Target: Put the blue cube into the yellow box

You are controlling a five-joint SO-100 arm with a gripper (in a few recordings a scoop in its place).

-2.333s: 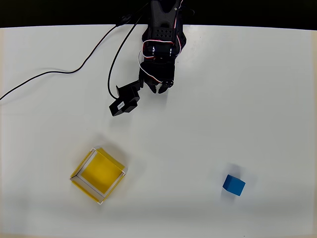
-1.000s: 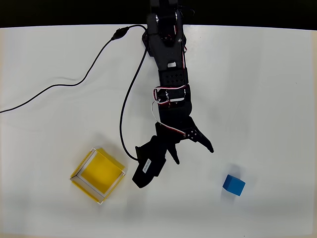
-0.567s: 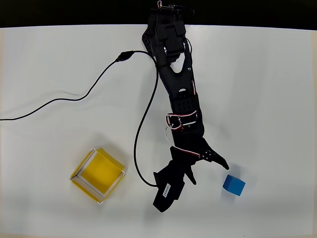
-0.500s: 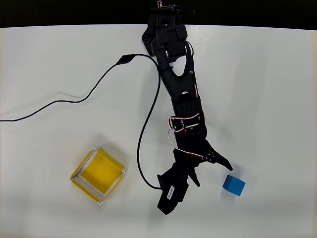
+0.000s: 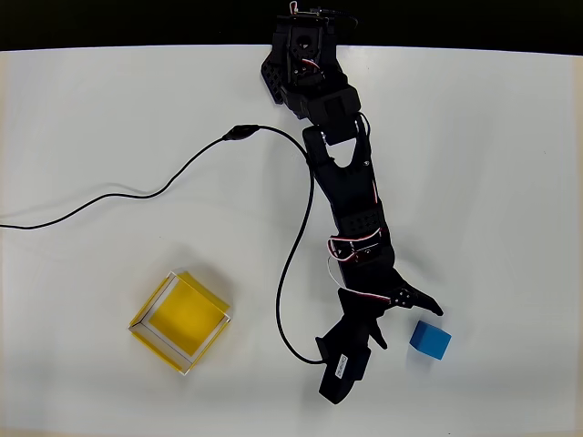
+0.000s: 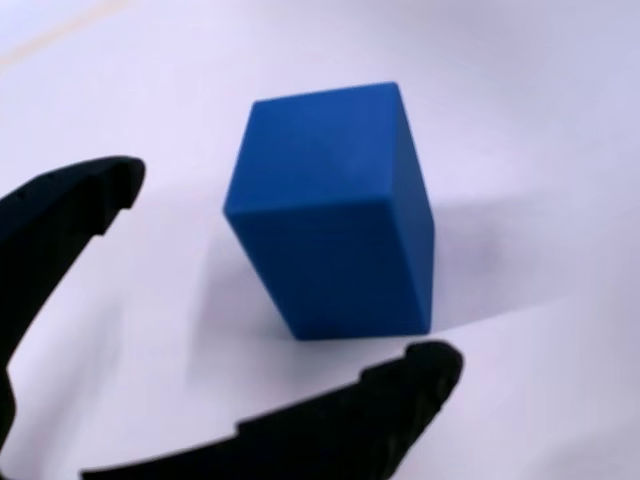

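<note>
My gripper grips the blue cube (image 5: 430,340) by its opposite upright sides next. Then it puts the cube into the yellow box (image 5: 180,320).
The blue cube (image 5: 430,340) rests on the white table at the lower right of the overhead view. My black gripper (image 5: 407,328) is open just to its left, one fingertip close to the cube's upper edge and the other below and left of it. In the wrist view the blue cube (image 6: 335,208) stands large just beyond my gripper (image 6: 290,275), whose two black fingers spread wide on either side without touching it. The yellow box (image 5: 180,320) lies open-topped at the lower left, far from the arm.
A black cable (image 5: 155,191) trails from the arm across the left half of the white table (image 5: 510,182). The wrist camera housing (image 5: 342,364) hangs below the gripper. The table's far edge runs along the top.
The arm has stretched out from near its base toward the lower right. The open gripper went from the table's middle to right beside the blue cube. Cube and box have not moved.
</note>
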